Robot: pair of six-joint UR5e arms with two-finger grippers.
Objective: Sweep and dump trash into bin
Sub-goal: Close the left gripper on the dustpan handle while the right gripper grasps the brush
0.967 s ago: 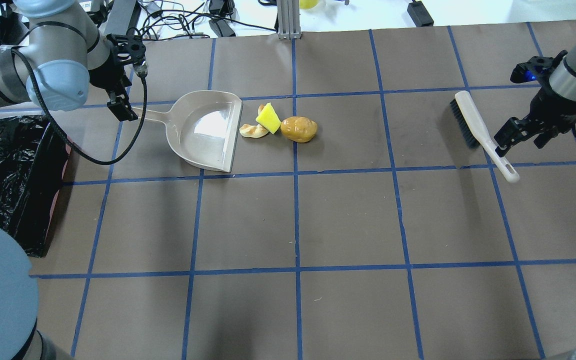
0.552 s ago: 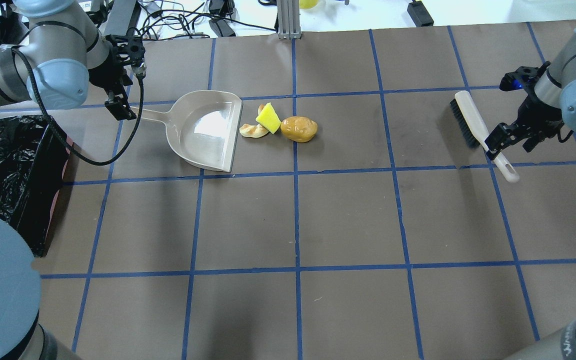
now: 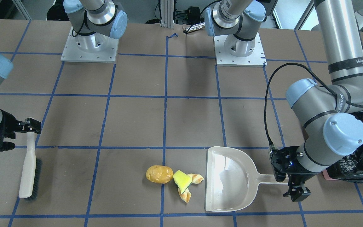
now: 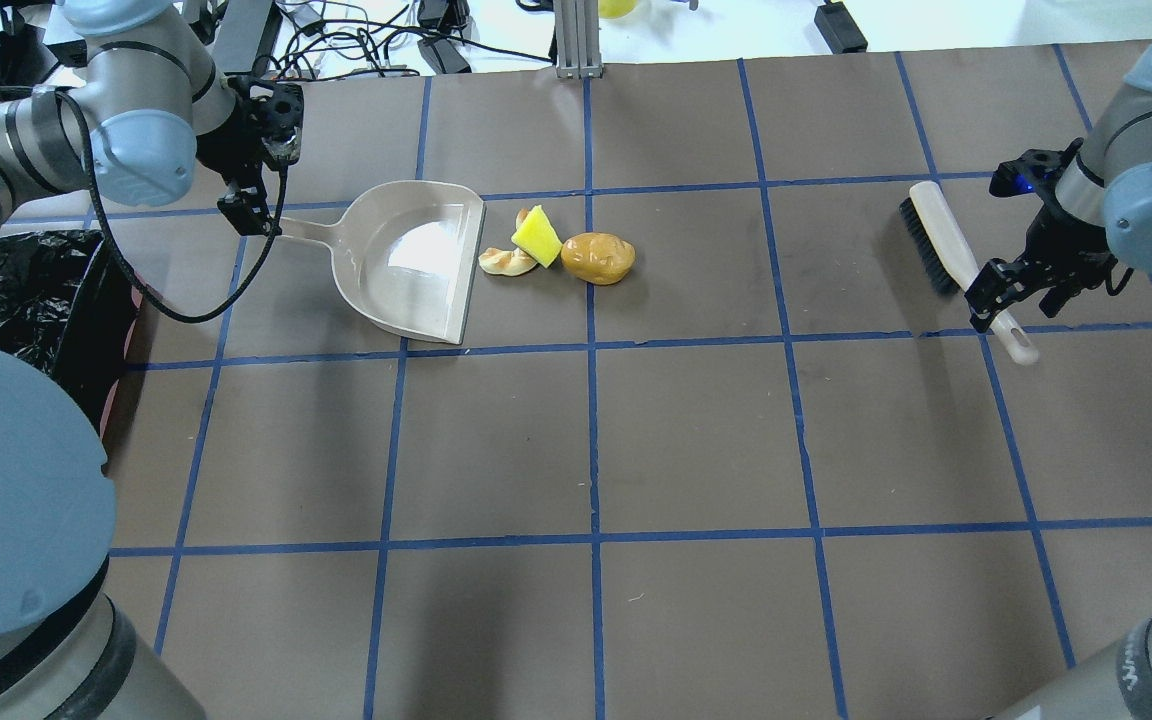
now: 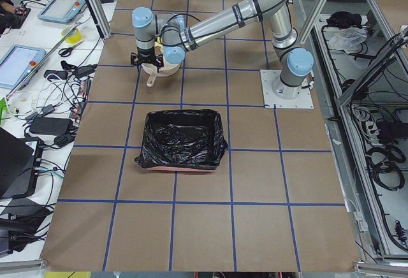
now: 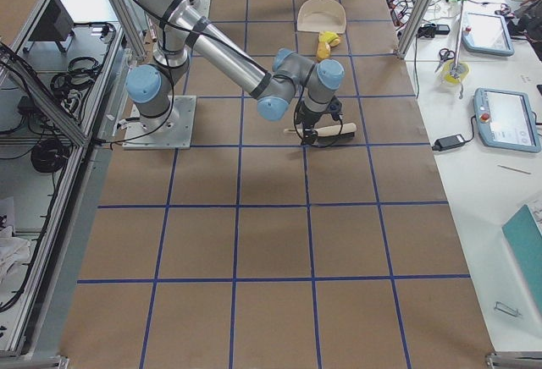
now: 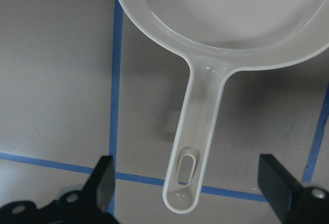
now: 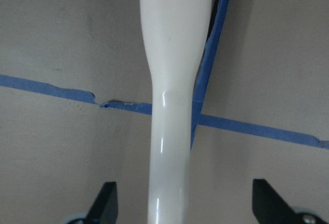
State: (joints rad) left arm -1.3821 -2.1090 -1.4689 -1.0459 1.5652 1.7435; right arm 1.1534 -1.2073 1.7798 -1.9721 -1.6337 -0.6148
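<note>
My right gripper is to sweep the trash into the dustpan (image 3: 232, 183), so it should grab the brush by its slim white handle (image 3: 31, 139) next.
The trash lies together right of the dustpan's mouth: a golden-brown potato lump (image 4: 597, 258) (image 3: 159, 174), a yellow-green wedge (image 4: 536, 236) (image 3: 182, 180) and tan bread pieces (image 4: 507, 262) (image 3: 197, 178). The beige dustpan (image 4: 416, 262) (image 3: 232, 183) is empty. My left gripper (image 4: 251, 215) (image 7: 187, 188) is open and straddles the dustpan's handle end (image 7: 182, 183) without touching it. My right gripper (image 4: 1006, 290) (image 8: 185, 203) is open, straddling the white handle (image 8: 172, 106) of the brush (image 4: 946, 250) (image 3: 28, 170). The black-lined bin (image 4: 16, 300) (image 5: 183, 139) stands on the left part of the table.
The table (image 4: 696, 440) is brown with a grid of blue tape. Cables and an aluminium post (image 4: 576, 40) lie along the far edge. My two arm bases (image 3: 90, 47) (image 3: 239, 50) are bolted on at the near side.
My right gripper has moved left and now sits over the brush handle. My left gripper has shifted slightly toward the dustpan handle. Trash, dustpan and brush have not moved.
</note>
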